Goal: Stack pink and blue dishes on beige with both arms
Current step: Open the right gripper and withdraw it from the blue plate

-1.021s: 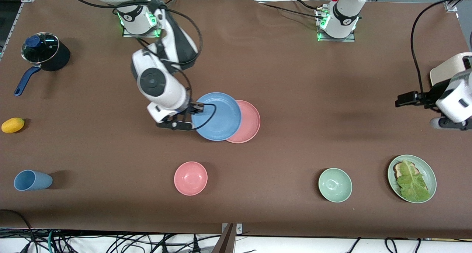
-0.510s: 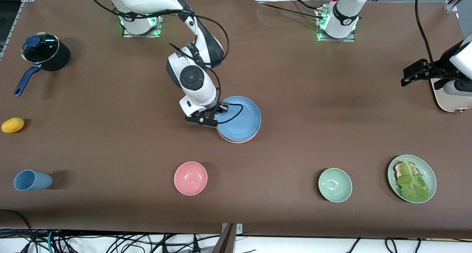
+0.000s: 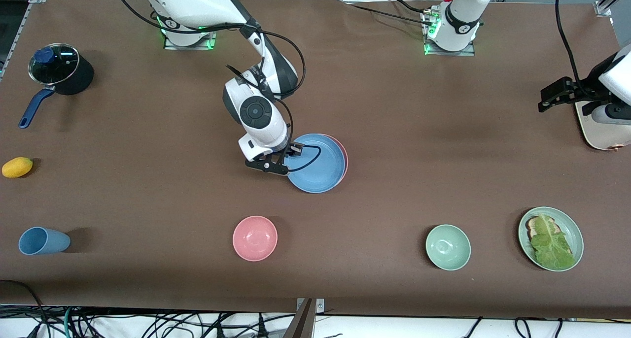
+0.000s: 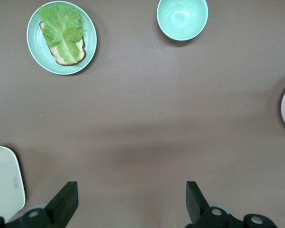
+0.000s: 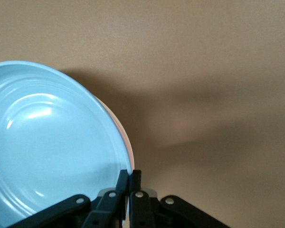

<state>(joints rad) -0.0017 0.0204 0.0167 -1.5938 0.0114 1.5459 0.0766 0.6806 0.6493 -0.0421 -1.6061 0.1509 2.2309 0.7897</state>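
The light blue plate lies almost rim to rim over the pink plate, so it is time for my right gripper to release the light blue plate.
My right gripper is shut on the rim of the light blue plate. That plate sits over the pink plate at mid-table, shifted a little toward the right arm's end, so only a pink crescent shows. I cannot tell whether blue rests on pink. The beige cutting board lies at the left arm's end of the table, partly under the left arm's hand. My left gripper hangs open above bare table beside it, holding nothing.
Along the front stand a blue cup, a pink bowl, a green bowl and a pale green plate with lettuce. A lemon and a lidded pot sit at the right arm's end.
My right arm carried the blue plate further over the pink plate and lowered it. My left arm's hand rose away from the front, uncovering the beige cutting board's nearer part.
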